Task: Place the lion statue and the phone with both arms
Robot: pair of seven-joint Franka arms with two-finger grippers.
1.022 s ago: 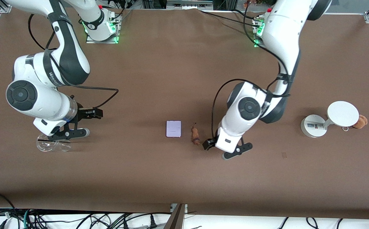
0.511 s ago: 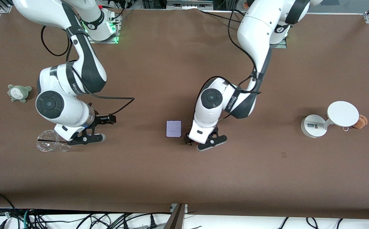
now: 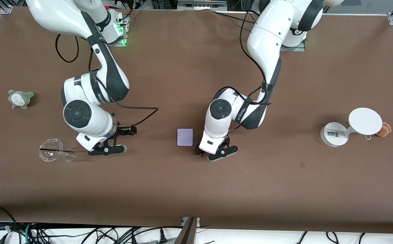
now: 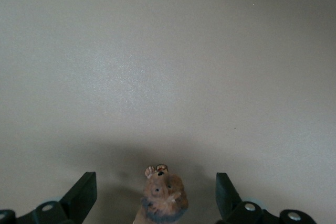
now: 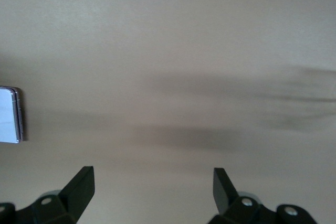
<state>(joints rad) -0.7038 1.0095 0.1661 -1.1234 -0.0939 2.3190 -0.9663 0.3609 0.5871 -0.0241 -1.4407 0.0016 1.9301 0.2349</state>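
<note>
The lion statue's head (image 4: 164, 190) has my left gripper's fingers beside it, low over the table, so my left gripper should close on the head.
The lion statue (image 4: 163, 196), small and orange-brown, lies on the table between the open fingers of my left gripper (image 4: 155, 199), untouched by either finger. In the front view my left gripper (image 3: 210, 151) hides it, low over the table beside the phone (image 3: 185, 137). The phone is a flat lavender-white slab lying flat; its edge also shows in the right wrist view (image 5: 10, 115). My right gripper (image 3: 116, 139) is open and empty, high over bare table between the clear cup (image 3: 50, 154) and the phone. In its own wrist view the right gripper (image 5: 152, 188) has only table between its fingers.
A grey plush (image 3: 20, 99) lies toward the right arm's end of the table. A white round stand (image 3: 350, 128) with a brown plush (image 3: 384, 129) beside it stands toward the left arm's end.
My right gripper has moved away from the clear cup toward the phone. My left gripper went from beside the lion to over it, then shifted slightly toward the phone.
</note>
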